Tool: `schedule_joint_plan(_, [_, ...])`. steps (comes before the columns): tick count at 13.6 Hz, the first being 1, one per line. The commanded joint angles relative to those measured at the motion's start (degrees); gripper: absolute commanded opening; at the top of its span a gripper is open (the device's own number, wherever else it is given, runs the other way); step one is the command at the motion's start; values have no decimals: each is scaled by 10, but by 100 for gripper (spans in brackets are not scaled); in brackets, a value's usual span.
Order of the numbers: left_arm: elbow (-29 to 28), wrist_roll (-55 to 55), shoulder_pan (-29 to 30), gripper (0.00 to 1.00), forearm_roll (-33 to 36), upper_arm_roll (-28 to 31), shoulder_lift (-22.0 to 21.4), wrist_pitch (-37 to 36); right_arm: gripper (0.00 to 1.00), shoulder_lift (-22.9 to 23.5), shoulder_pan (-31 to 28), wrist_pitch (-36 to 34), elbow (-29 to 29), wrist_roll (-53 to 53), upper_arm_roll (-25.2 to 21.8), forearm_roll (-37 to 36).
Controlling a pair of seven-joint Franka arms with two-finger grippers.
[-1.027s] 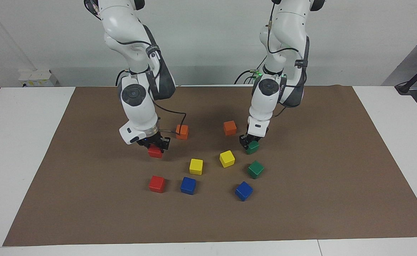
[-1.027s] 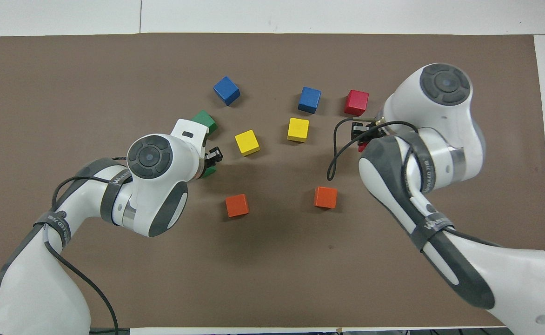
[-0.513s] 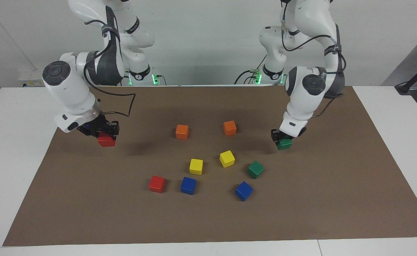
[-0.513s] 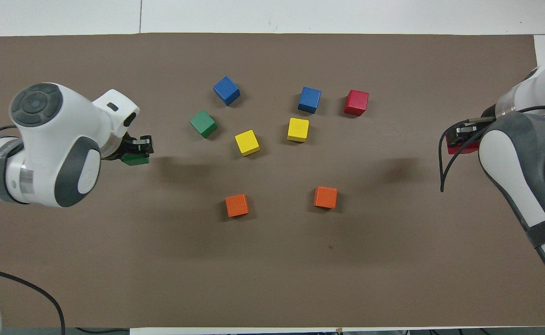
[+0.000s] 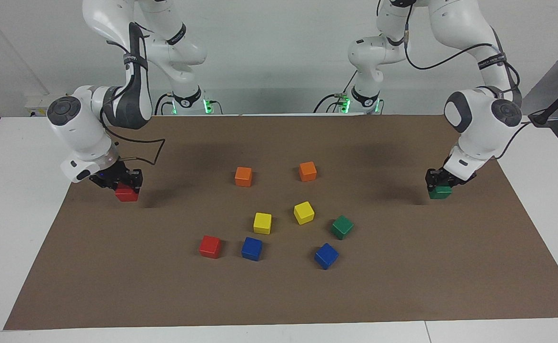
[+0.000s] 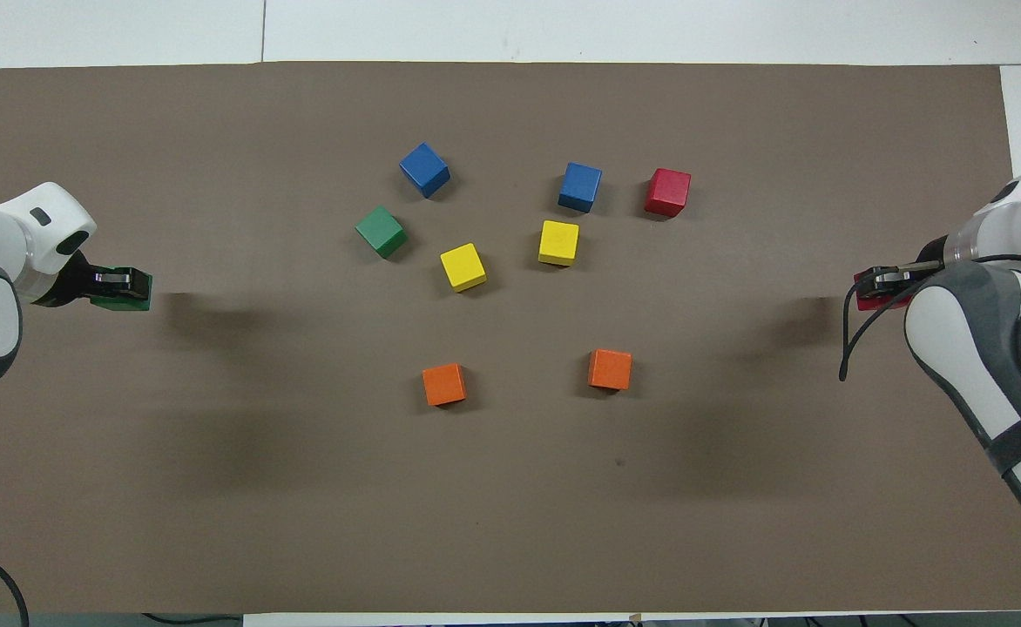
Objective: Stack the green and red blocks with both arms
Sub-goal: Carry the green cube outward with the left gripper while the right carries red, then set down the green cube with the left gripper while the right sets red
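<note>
The red block hangs above the brown mat, so my right gripper still needs to keep holding it and lower it about 7 cm before letting go.
My left gripper is shut on a green block and holds it just above the brown mat near the left arm's end. My right gripper is shut on a red block just above the mat near the right arm's end. A second green block and a second red block lie on the mat among the middle cluster.
Two orange cubes lie nearer to the robots than the cluster. Two yellow cubes and two blue cubes lie in the middle. The brown mat covers a white table.
Both arms have swung outward from the middle, each carrying its block: the left with the green block toward its end of the mat, the right with the red block toward its end.
</note>
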Motion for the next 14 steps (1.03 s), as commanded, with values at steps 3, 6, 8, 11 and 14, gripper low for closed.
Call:
schedule_joint_plan(3, [-84,1,23,0,9,-8,5,144,0,-17,-10,73,-63,-19,8,-5])
schedule_joint_plan(6, [-86,1,24,0,9,-8,24,164,0,-6,-9,110,-77,-18,9,-5])
schedule_joint_plan(8, [-103,5,23,0,10,-8,33,212,0,5,-9,129,-81,-18,9,-5])
schedule_joint_plan(11, [-108,4,14,100,10,-9,28,206,0,17,-7,142,-85,-16,9,-5])
schedule_joint_plan(14, [-69,21,14,100,10,-11,0,88,0,32,-9,166,-85,-19,9,-5])
